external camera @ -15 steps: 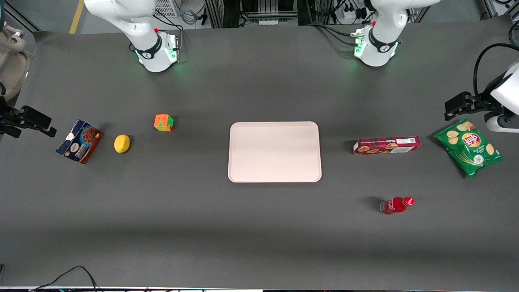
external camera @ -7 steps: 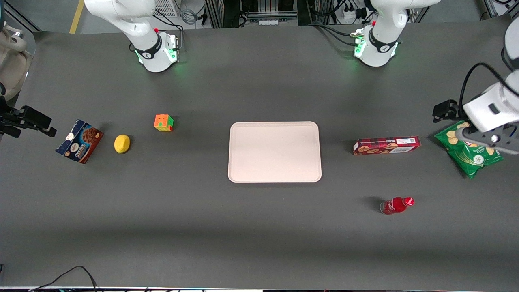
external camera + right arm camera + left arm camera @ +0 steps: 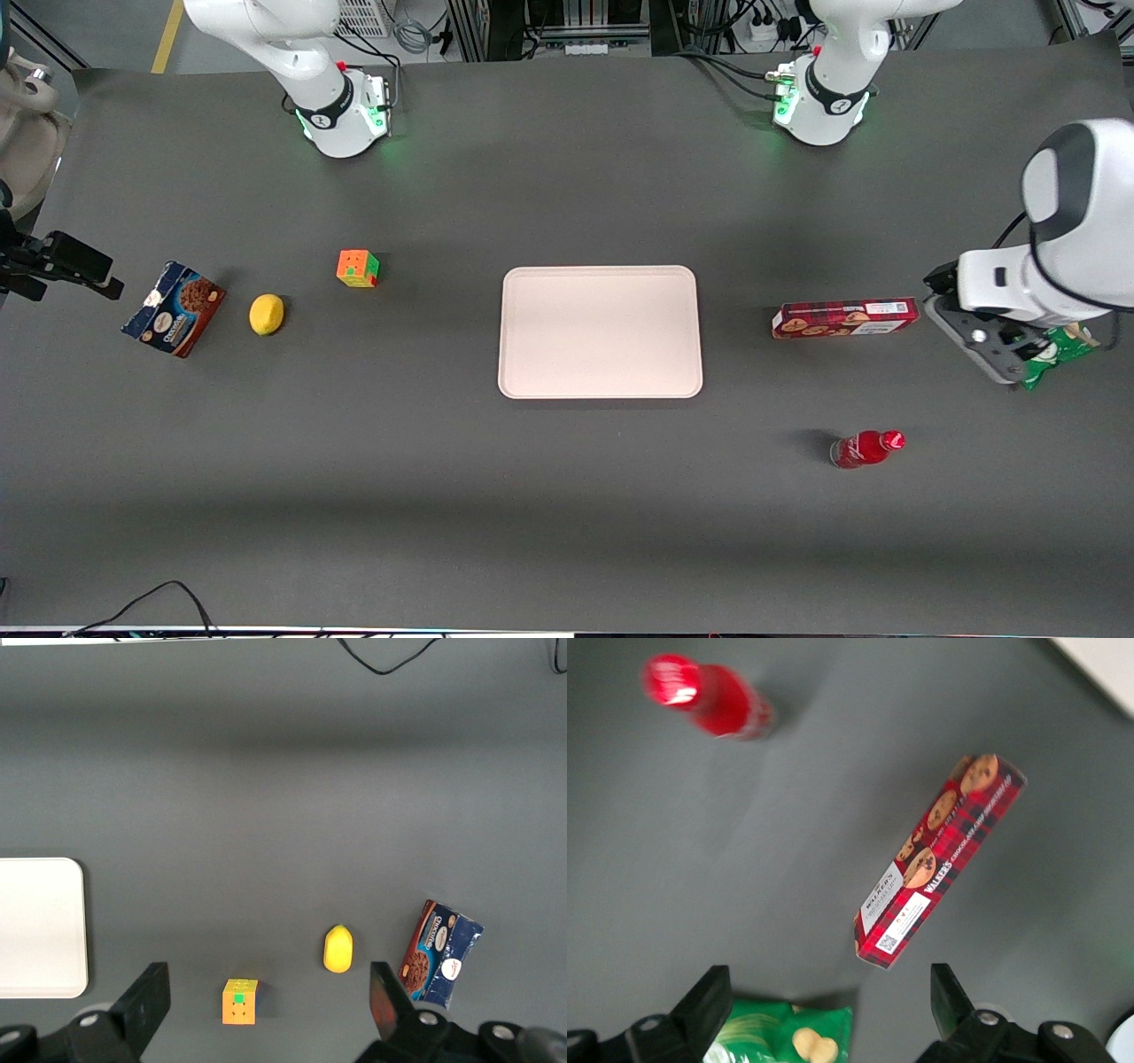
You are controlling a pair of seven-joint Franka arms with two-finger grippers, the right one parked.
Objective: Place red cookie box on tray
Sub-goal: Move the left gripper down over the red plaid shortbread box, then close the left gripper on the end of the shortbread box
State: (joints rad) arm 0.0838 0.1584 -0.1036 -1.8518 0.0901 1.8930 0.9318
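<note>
The red cookie box [image 3: 844, 318] goes on the tray [image 3: 600, 332]. My left gripper next needs to pick up the box by its end with the white labels.
The red cookie box [image 3: 844, 318] lies flat on the grey table between the tray [image 3: 600, 332] and my left gripper. It is long, slim and tartan-patterned with a white label strip. It also shows in the left wrist view [image 3: 939, 859]. The tray is pale pinkish-cream and nothing lies on it; one corner [image 3: 1107, 665] shows in the left wrist view. My left gripper [image 3: 1003, 353] hovers above the chips bag, a short way from the box's end toward the working arm's end of the table. In the left wrist view the gripper [image 3: 828, 1010] is open and holds nothing.
A green chips bag [image 3: 1054, 356] lies mostly hidden under the gripper. A red bottle [image 3: 866, 449] lies nearer the front camera than the box. A puzzle cube [image 3: 357, 268], a lemon [image 3: 267, 314] and a dark-blue cookie box [image 3: 174, 308] lie toward the parked arm's end.
My left arm has swung in from the table's edge, over the chips bag and closer to the red cookie box. The box, tray and other objects have not moved.
</note>
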